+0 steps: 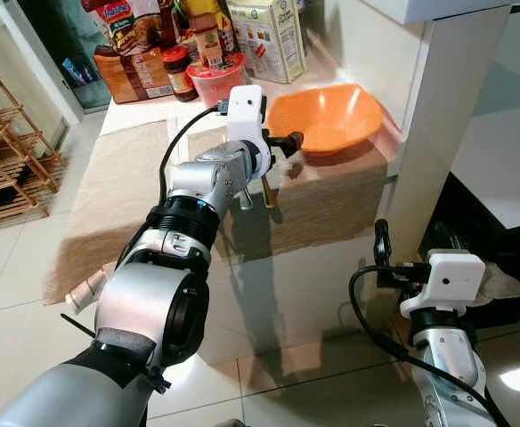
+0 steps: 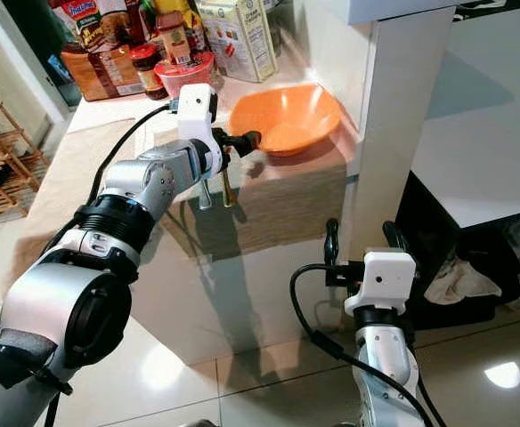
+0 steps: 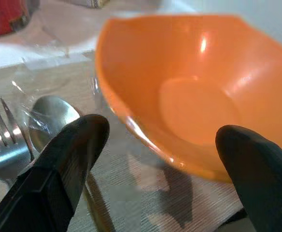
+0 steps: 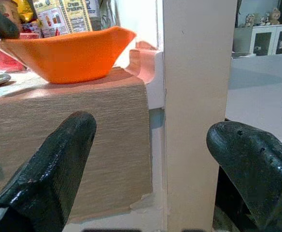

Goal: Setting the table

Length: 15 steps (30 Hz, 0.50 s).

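The bowl's wide body spreads well past my open fingers, so my left gripper will next pinch the bowl by its thin rim (image 1: pixel 307 151) beside the spoon.
An orange bowl (image 1: pixel 327 116) rests on a beige placemat (image 1: pixel 331 191) at the table's right end. My left gripper (image 1: pixel 287 140) is stretched over the mat, open, right at the bowl's near rim. In the left wrist view the rim of the bowl (image 3: pixel 189 96) sits between and just past the left gripper's (image 3: pixel 161 137) two fingers. A spoon (image 3: pixel 51 118) and a fork (image 3: pixel 6 142) lie on the mat beside the bowl. My right gripper (image 2: pixel 362 238) hangs open, low in front of the table edge, holding nothing.
Jars, boxes and a red cup (image 1: pixel 211 80) crowd the table's far end. A white pillar (image 1: pixel 438 133) stands close on the right of the bowl. A wooden rack (image 1: pixel 6 151) is on the tiled floor at left, and a dark shelf with a cloth (image 2: pixel 460 280) at right.
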### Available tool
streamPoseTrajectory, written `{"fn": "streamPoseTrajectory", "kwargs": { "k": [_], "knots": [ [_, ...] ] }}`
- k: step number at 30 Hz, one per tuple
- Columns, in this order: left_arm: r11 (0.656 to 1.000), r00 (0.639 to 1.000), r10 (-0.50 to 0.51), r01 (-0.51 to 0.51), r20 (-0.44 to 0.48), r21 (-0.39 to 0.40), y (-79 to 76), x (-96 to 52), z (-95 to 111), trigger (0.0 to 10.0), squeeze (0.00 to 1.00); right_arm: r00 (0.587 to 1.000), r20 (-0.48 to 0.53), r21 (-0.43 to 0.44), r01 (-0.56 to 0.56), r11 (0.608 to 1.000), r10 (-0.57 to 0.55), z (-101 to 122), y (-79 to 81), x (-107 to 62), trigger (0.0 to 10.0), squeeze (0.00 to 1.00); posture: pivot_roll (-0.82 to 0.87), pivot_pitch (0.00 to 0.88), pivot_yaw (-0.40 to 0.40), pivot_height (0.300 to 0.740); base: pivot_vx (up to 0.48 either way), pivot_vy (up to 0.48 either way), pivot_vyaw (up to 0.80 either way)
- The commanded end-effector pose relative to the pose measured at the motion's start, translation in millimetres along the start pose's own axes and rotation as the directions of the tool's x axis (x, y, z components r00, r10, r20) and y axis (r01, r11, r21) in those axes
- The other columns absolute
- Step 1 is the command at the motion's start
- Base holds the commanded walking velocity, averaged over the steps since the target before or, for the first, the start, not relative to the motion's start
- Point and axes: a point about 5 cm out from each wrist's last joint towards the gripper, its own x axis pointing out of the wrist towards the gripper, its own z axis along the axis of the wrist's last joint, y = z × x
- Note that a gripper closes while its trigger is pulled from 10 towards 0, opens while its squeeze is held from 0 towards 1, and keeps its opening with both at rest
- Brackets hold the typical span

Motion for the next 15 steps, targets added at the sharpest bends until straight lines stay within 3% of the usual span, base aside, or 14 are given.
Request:
{"fn": "streamPoseTrajectory", "kwargs": {
  "k": [1,8,15],
  "knots": [
    [0.999,0.998,0.010,-0.013,0.067,0.030,2.0,-2.4,19.7,10.0,0.00,1.000,0.018,0.004,-0.010,1.000,0.009,5.3,5.5,-0.5,10.0,0.00,-0.08,0.000,0.207,0.735,0.000,0.000,0.00],
    [0.999,0.997,0.023,-0.025,0.073,0.024,3.9,-2.8,23.0,10.0,0.00,1.000,0.018,0.004,-0.012,1.000,0.012,6.0,6.0,-2.1,10.0,0.00,-0.08,0.000,0.214,0.735,0.000,0.000,0.00],
    [0.999,0.999,0.038,-0.037,0.025,-0.016,4.9,0.5,15.8,10.0,0.00,1.000,0.002,-0.009,-0.009,1.000,0.009,9.3,1.9,-16.0,10.0,0.00,-0.12,0.000,0.222,0.735,0.000,0.000,0.00]
  ]
}}
